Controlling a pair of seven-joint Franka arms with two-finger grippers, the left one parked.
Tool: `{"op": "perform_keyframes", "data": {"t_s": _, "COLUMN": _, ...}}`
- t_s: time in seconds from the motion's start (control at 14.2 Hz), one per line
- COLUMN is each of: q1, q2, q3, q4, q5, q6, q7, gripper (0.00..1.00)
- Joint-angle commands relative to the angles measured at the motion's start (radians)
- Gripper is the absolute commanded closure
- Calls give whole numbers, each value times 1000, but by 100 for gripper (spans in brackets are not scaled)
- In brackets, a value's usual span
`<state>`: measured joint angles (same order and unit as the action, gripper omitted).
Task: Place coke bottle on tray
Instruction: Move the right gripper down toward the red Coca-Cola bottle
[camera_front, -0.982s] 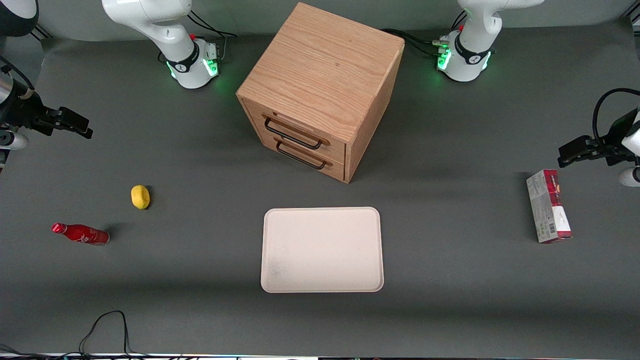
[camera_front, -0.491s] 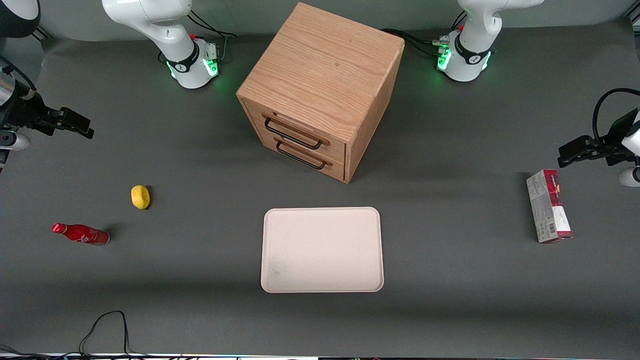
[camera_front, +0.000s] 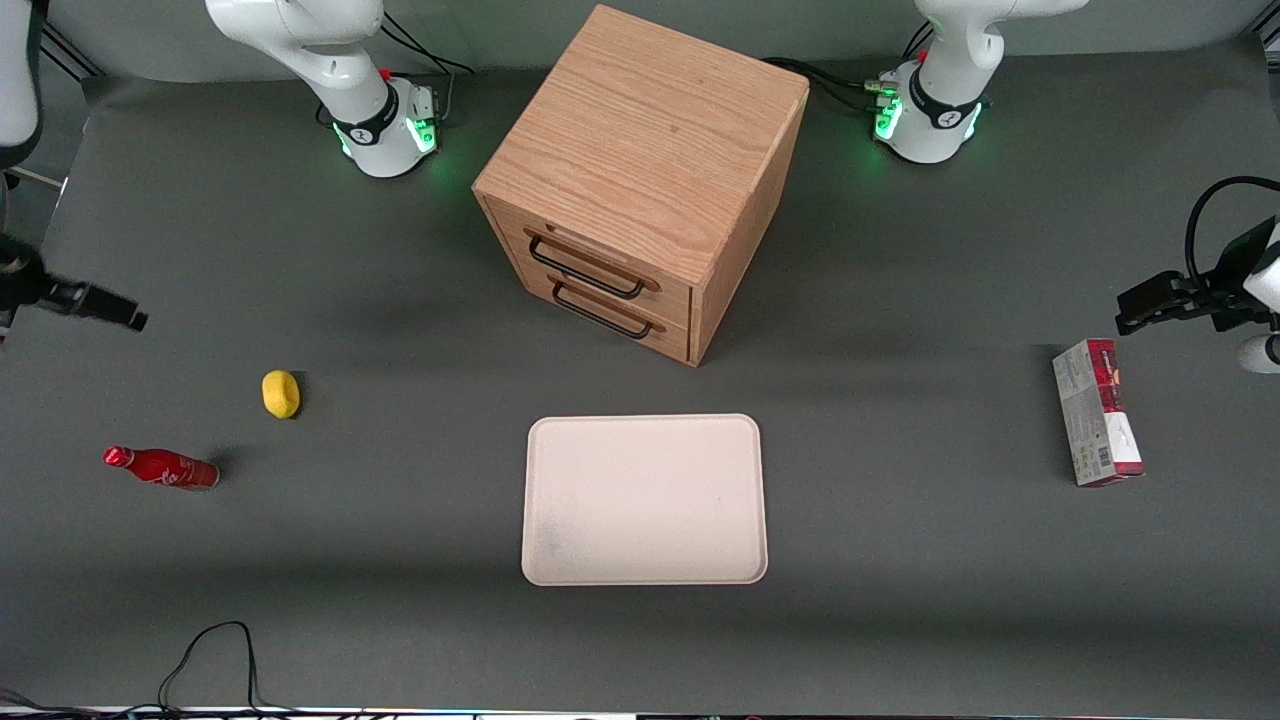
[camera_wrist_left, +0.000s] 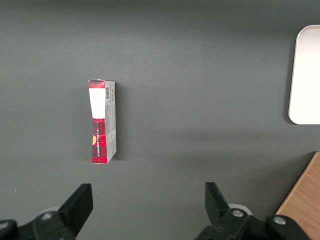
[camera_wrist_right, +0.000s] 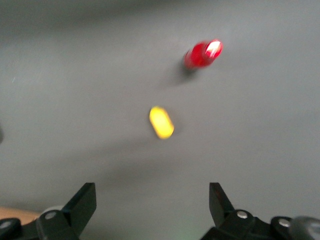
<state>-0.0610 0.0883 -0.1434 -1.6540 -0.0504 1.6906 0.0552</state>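
My gripper grabs the coke bottle by its cap end (camera_front: 122, 458) next, to place the bottle on the cream-white tray (camera_front: 644, 499).
The coke bottle (camera_front: 160, 469), small, slim and red with a red cap, lies on its side on the grey table toward the working arm's end. It shows blurred in the right wrist view (camera_wrist_right: 202, 54). The cream-white tray (camera_front: 644, 499) lies flat at mid-table, in front of the wooden drawer cabinet. My right gripper (camera_front: 125, 319) hangs above the table at the working arm's end, farther from the front camera than the bottle and apart from it. In the right wrist view the gripper (camera_wrist_right: 152, 200) is open and empty.
A yellow lemon (camera_front: 281, 393) lies near the bottle, a little farther from the front camera; it also shows in the right wrist view (camera_wrist_right: 161, 122). The wooden drawer cabinet (camera_front: 640, 180) stands at mid-table. A red-and-grey carton (camera_front: 1097, 411) lies toward the parked arm's end. A black cable (camera_front: 210, 650) loops at the table's front edge.
My right gripper has moved nearer to the front camera and lower, toward the bottle and lemon. The bottle, lemon and tray have not moved.
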Motion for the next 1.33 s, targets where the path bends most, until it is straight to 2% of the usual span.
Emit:
{"op": "perform_keyframes", "data": {"t_s": 0.0, "q1": -77, "q2": 184, "q3": 7, "q4": 204, "q5": -6, "q6": 4, "q7": -131, "gripper": 0}}
{"op": "perform_keyframes", "data": {"t_s": 0.28, "q1": -154, "q2": 302, "q3": -4, "q4": 206, "q5": 98, "q6": 229, "q7": -349, "gripper": 0}}
{"op": "perform_keyframes", "data": {"t_s": 0.42, "q1": -175, "q2": 359, "q3": -4, "q4": 201, "q5": 186, "q6": 297, "q7": -383, "gripper": 0}}
{"op": "perform_keyframes", "data": {"t_s": 0.49, "q1": -177, "q2": 378, "q3": -4, "q4": 197, "q5": 208, "q6": 311, "q7": -394, "gripper": 0}}
{"op": "perform_keyframes", "data": {"t_s": 0.7, "q1": -190, "q2": 421, "q3": -5, "q4": 171, "q5": 224, "q6": 355, "q7": -403, "gripper": 0}}
{"op": "perform_keyframes", "data": {"t_s": 1.05, "q1": -192, "q2": 432, "q3": -4, "q4": -4, "q5": 245, "q6": 573, "q7": -419, "gripper": 0}}
{"op": "perform_keyframes", "data": {"t_s": 1.26, "q1": -189, "q2": 429, "q3": -4, "q4": -26, "q5": 238, "q6": 572, "q7": -422, "gripper": 0}}
